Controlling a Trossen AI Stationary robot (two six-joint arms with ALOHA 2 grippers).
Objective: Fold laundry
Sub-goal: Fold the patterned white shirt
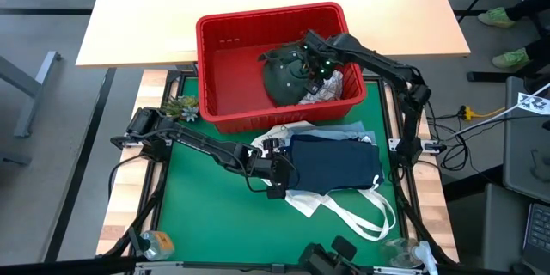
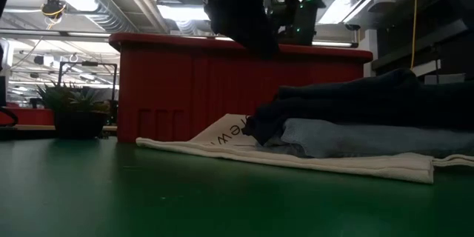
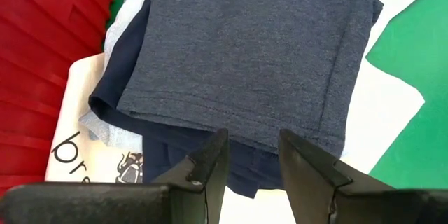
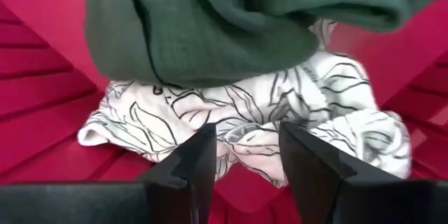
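The olive garment (image 1: 284,82) covers the leaf-print garment's far side. My right gripper should grab the leaf-print garment by its bare raised fold (image 1: 323,91) next.
A folded navy blue garment (image 1: 335,163) (image 3: 245,49) lies on top of a stack with light blue denim (image 2: 355,137) beneath, all resting on a white tote bag (image 1: 352,206) on the green mat. My left gripper (image 1: 277,172) (image 3: 252,140) hovers open at the stack's left edge, with nothing between its fingers. In the red basket (image 1: 232,60) a dark olive green garment (image 1: 284,82) (image 4: 210,28) lies partly over a white leaf-print garment (image 1: 331,90) (image 4: 280,105). My right gripper (image 1: 314,62) (image 4: 245,136) stands open just above the white garment, pointing down.
The red basket's walls (image 2: 185,81) enclose my right gripper. A small potted plant (image 1: 180,107) stands left of the basket. The tote's long handles (image 1: 369,219) trail toward the near edge. Bare green mat (image 1: 206,215) lies at the near left. A light wooden table (image 1: 172,9) stands beyond.
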